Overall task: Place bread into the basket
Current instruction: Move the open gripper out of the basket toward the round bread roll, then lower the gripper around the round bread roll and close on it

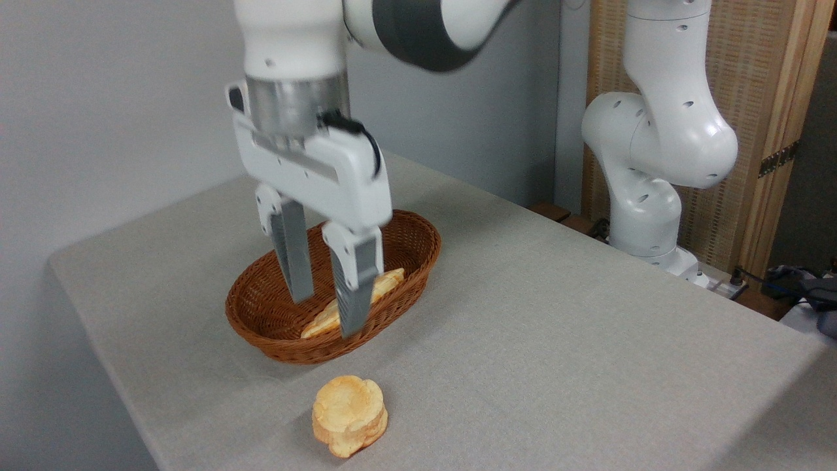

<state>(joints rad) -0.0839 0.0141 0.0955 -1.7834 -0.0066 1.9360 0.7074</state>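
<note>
The bread (349, 414) should go into the wicker basket, so my gripper should next grab it by its lobed sides and then put it in there.
The bread (349, 414), a small round golden-orange bun with lobed edges, lies on the grey tablecloth close to the front edge. Behind it stands the oval reddish-brown wicker basket (418, 252). My gripper (325, 318) hangs above the basket with its fingers pointing down, open, and nothing between them. It is higher than the bun and behind it in the picture. The fingers cover part of the basket's inside.
A long flat pale-yellow loaf (386, 282) lies inside the basket, partly behind my fingers. The arm's white base (647, 216) stands at the table's back right. The table edge (131, 418) runs well to the left of the bun.
</note>
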